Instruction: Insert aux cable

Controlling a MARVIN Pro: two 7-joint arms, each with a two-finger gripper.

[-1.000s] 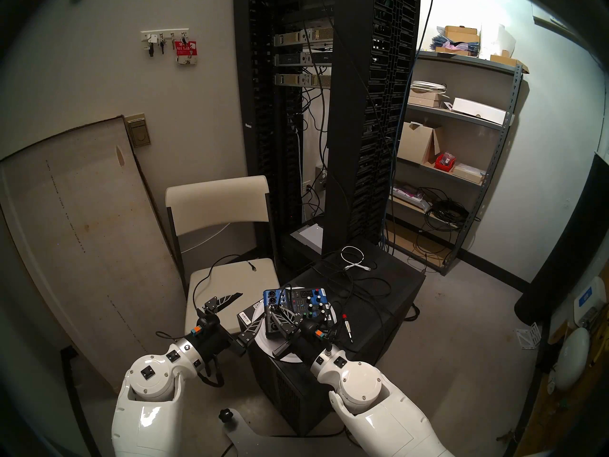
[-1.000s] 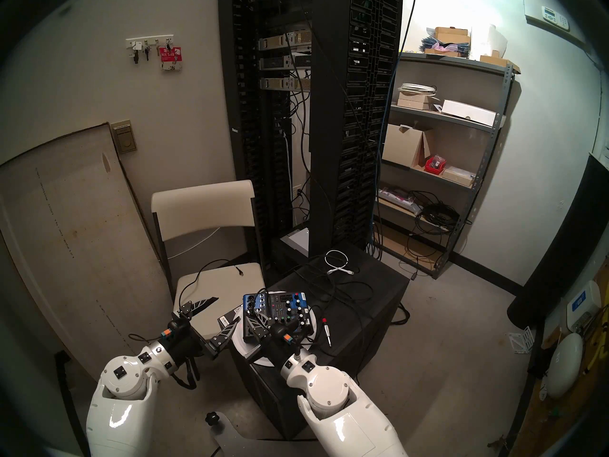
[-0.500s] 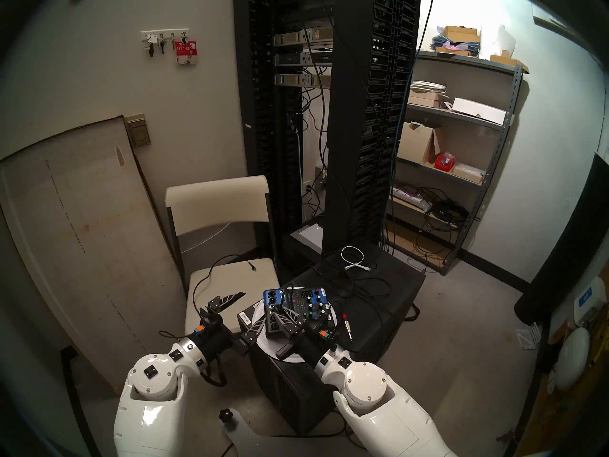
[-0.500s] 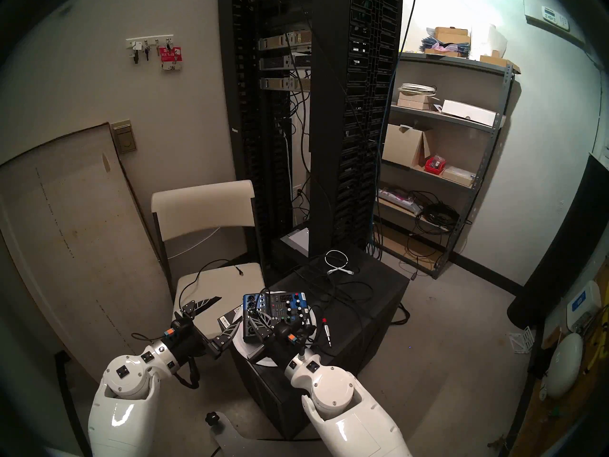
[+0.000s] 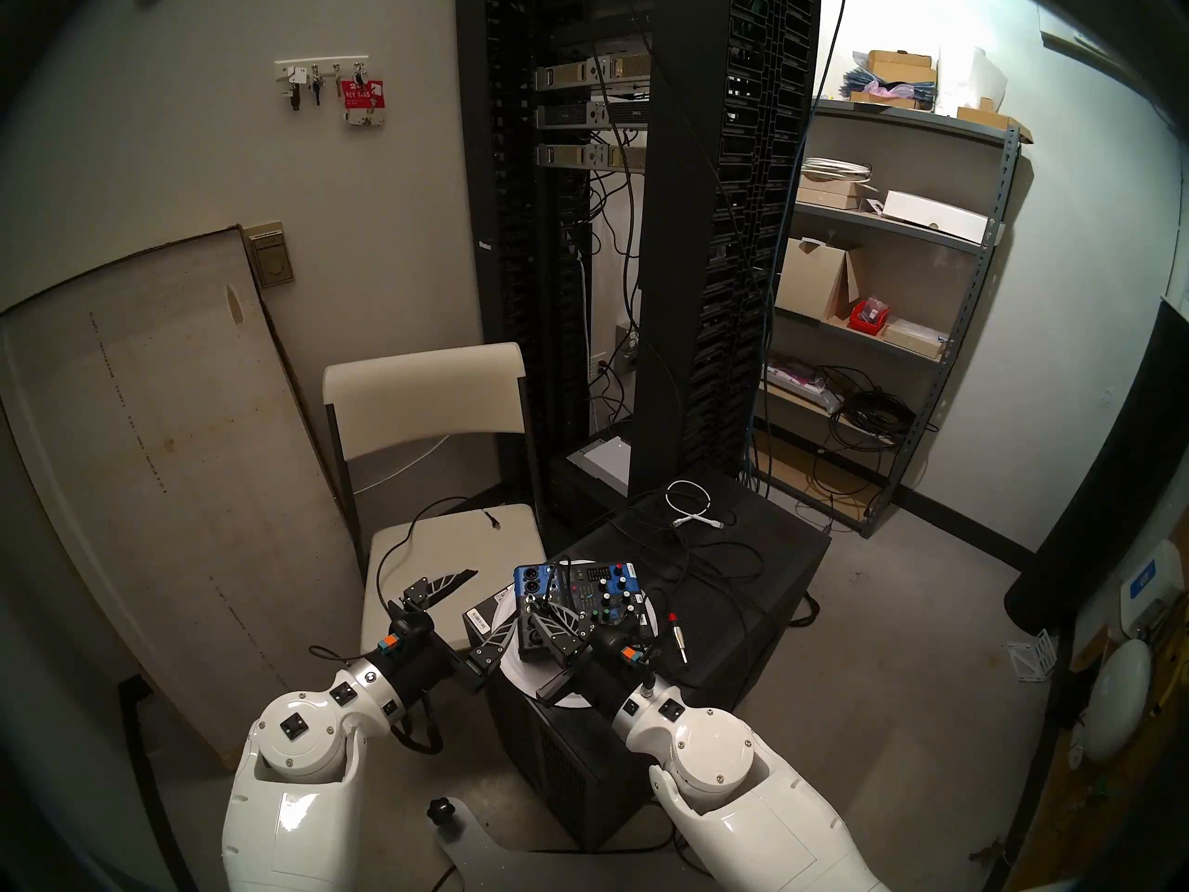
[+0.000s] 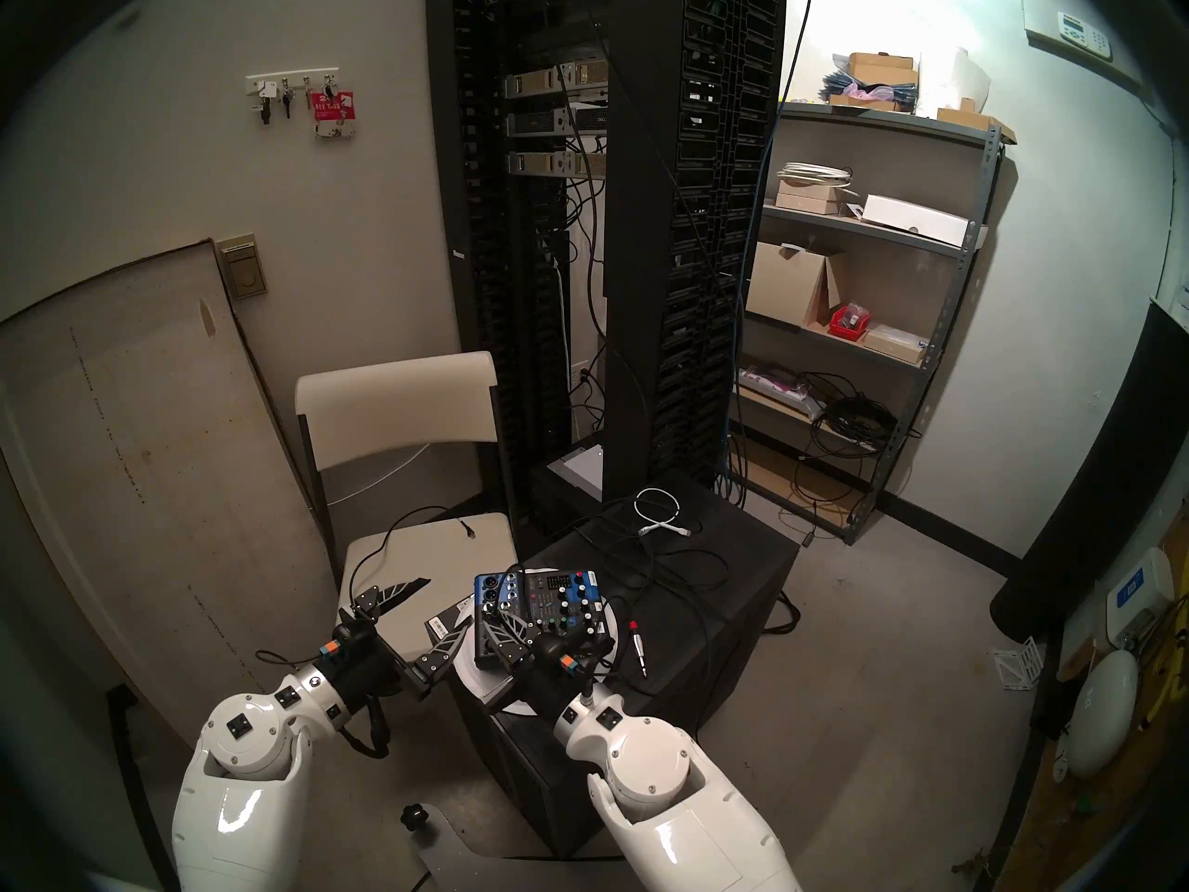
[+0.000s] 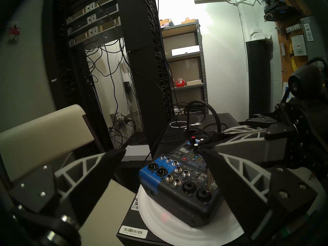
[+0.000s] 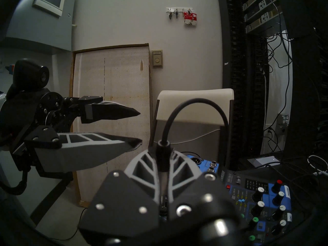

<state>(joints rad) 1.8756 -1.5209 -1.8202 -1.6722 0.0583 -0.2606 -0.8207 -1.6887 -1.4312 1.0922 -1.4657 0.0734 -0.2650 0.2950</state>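
Observation:
My right gripper's fingers already cover the plug's body, so my left gripper should next grab the cable's upright part above the plug [image 7: 218,126].
The aux cable's plug [image 8: 163,156] has a dark barrel, and its thin black cable [image 8: 195,101] arcs up and over. My right gripper [image 5: 547,617] is shut on the barrel and holds it upright over the front left of the small blue and black mixer [image 5: 582,598]. In the left wrist view the silver tip [image 7: 210,180] points down just behind a front combo socket [image 7: 204,195]; I cannot tell if it touches. My left gripper [image 5: 494,596] is open and empty just left of the mixer [image 7: 177,178].
The mixer sits on a white round plate [image 5: 524,675] on a black cabinet [image 5: 740,620]. A jack plug with a red ring [image 5: 675,636] lies right of it, and a coiled white cable [image 5: 691,504] lies further back. A beige chair [image 5: 450,537] stands left, with server racks behind.
Both arms shifted slightly to the right between one second and half a second ago. Since then they have stayed almost still, with the plug still held.

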